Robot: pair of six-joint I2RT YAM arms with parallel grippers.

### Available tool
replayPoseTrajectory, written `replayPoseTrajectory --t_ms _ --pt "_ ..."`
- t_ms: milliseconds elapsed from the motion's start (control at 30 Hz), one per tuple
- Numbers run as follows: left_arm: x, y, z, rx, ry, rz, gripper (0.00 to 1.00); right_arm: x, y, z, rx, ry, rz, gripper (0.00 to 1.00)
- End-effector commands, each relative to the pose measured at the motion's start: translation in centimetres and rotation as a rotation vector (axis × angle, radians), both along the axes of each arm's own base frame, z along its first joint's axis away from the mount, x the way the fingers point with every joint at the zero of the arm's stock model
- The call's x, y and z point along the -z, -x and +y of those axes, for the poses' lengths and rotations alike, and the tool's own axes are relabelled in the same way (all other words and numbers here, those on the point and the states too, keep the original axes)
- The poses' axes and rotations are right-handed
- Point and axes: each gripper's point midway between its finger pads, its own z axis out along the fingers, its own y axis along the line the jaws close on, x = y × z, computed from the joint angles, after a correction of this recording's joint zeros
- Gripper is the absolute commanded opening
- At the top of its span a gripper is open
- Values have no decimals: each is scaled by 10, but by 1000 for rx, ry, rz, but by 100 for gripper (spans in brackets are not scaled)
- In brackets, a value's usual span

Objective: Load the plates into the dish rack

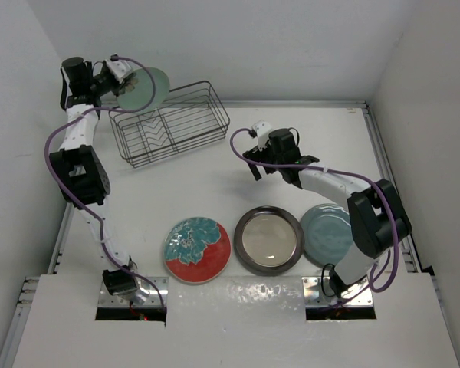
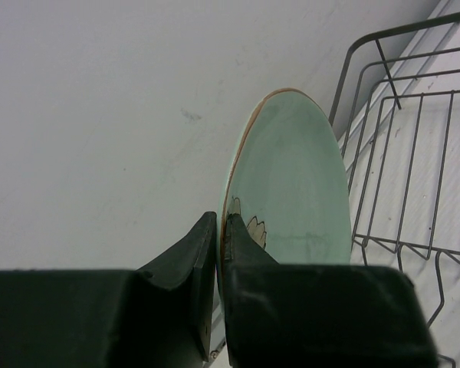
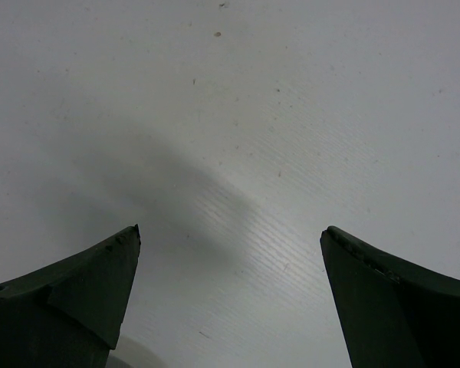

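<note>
I should lower the plate about 7 cm before I open my left gripper. The plate is still too high above its place in the rack and would drop if I released it now.
My left gripper is shut on the rim of the pale mint-green plate and holds it on edge in the air, over the far left corner of the dark wire dish rack. In the left wrist view the plate stands edge-on between my fingers, with the rack to its right. The red and teal floral plate, the cream plate with a dark rim and the blue-teal plate lie flat in a row at the near side. My right gripper is open and empty above bare table.
White walls close in the table on the left, back and right. The rack sits slanted at the back left with upright prongs inside. The right arm's forearm reaches over the blue-teal plate.
</note>
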Motion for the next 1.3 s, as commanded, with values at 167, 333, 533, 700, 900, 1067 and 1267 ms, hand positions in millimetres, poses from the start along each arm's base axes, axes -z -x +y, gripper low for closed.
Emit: replayPoseTrajectory --t_ms 167,333,533,700,900,1067,1267 --pt "-56 3 -10 61 -133 -234 0 -25 -10 6 10 -31 -45 99" --pt "-52 -8 -8 61 -120 -247 0 -28 -8 5 5 -16 -32 99" --pt "-6 -2 -14 104 -91 -152 0 -30 -11 4 19 -10 -31 99" --pt "9 -6 -11 85 -64 -132 0 -30 -12 7 31 -32 -18 99" --pt "13 -16 -2 45 -8 -122 6 -27 -10 8 51 -52 12 99" --pt "-8 -16 5 -8 54 -141 44 -25 -6 6 68 -48 36 99" --pt "-15 5 -5 60 22 -126 54 -25 2 8 57 -42 25 99"
